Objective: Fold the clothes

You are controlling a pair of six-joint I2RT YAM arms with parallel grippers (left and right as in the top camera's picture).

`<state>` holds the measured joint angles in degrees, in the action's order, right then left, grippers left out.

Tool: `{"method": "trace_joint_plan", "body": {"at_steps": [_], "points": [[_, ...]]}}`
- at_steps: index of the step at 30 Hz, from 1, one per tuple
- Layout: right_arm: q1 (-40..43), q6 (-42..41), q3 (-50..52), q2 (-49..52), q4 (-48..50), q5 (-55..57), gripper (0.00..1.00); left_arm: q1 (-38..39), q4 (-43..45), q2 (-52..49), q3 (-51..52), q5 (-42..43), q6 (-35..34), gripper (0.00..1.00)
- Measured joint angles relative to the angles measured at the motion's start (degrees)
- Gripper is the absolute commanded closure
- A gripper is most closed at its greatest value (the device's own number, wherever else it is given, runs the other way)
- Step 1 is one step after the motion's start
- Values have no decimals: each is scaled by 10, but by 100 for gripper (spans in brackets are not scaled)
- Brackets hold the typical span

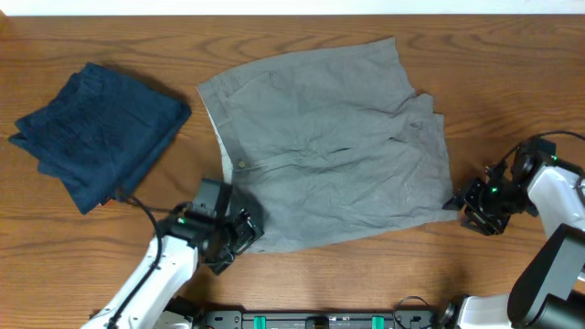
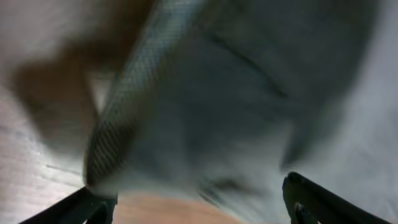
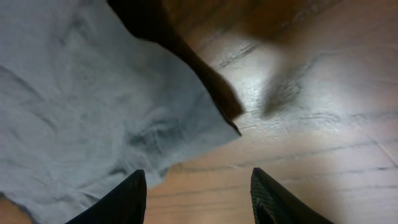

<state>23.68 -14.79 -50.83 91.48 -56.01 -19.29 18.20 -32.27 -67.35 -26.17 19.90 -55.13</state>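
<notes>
I should fold the shorts' near side over toward their far side next, so I need to grab the grey shorts' near waistband corner point(image 1: 253, 245) point(image 2: 113, 177) with my left gripper.
The grey shorts point(image 1: 329, 146) lie spread flat in the middle of the table, waistband to the left. A dark navy garment point(image 1: 101, 128) lies folded at the far left. My left gripper point(image 1: 239, 236) sits at the shorts' near left corner. In the blurred left wrist view, the gripper point(image 2: 199, 208) stands open, its fingers wide apart over the cloth point(image 2: 236, 93) and a strip of wood. My right gripper point(image 1: 471, 206) is just off the near right corner. In its wrist view the right gripper point(image 3: 198, 193) is open over bare wood, the shorts' corner point(image 3: 93, 106) ahead of the gap, nearer its right finger.
The wooden table point(image 1: 512, 73) runs to a pale wall at the back. A black cable point(image 1: 146, 208) trails from the left arm near the navy garment. The arms' black base rail point(image 1: 329, 320) lines the front edge.
</notes>
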Motion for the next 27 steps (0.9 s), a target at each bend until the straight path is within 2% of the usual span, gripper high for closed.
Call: {"method": "trace_joint_plan", "body": {"at_steps": [2,6,9,12,18,24,25,27], "points": [[-3,-3,7,0,8,-5,48,1,29,7,11,-5,-35,19],[-24,-9,12,0,22,-9,47,3,79,11,26,-33,-77,62],[-35,-21,12,0,30,-8,47,3,87,9,33,-48,-89,81],[-42,-38,12,0,33,-3,48,3,87,7,36,-50,-94,86],[-59,-60,20,0,45,7,48,3,77,7,37,-25,-93,87],[-75,-83,70,0,70,11,49,3,72,6,38,-9,-80,87],[-75,-88,80,-1,76,10,53,3,72,6,38,-8,-78,87],[-75,-94,92,-13,104,6,68,3,70,6,38,-7,-76,88]]}}
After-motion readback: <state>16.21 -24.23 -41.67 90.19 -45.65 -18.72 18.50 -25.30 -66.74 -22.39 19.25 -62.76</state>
